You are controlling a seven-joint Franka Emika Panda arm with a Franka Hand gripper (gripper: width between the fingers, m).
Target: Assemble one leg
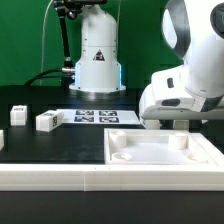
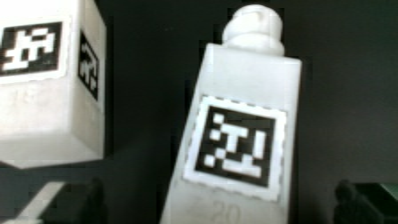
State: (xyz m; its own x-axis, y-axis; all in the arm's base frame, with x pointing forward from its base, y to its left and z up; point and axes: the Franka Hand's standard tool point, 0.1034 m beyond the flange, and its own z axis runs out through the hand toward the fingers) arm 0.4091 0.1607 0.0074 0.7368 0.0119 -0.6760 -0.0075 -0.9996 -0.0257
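My gripper's fingers are on either side of the tagged white leg's lower end (image 2: 224, 200) in the wrist view, so it is time to close on the leg.
In the wrist view a white leg (image 2: 240, 130) with a black-and-white tag on its face and a round peg (image 2: 258, 25) at its far end lies on the black table. My gripper (image 2: 205, 205) is open; its dark fingertips (image 2: 365, 200) stand on either side of this leg with gaps, not touching it. A second tagged leg (image 2: 50, 85) lies beside it. In the exterior view the white arm (image 1: 185, 90) hangs low at the exterior view's right and hides the gripper and these two legs.
Two more small tagged white blocks (image 1: 47, 120) (image 1: 17, 115) lie at the exterior view's left. The marker board (image 1: 95, 117) lies mid-table. The large white panel (image 1: 160, 152) with raised rim sits in front. A robot base (image 1: 97, 55) stands at the back.
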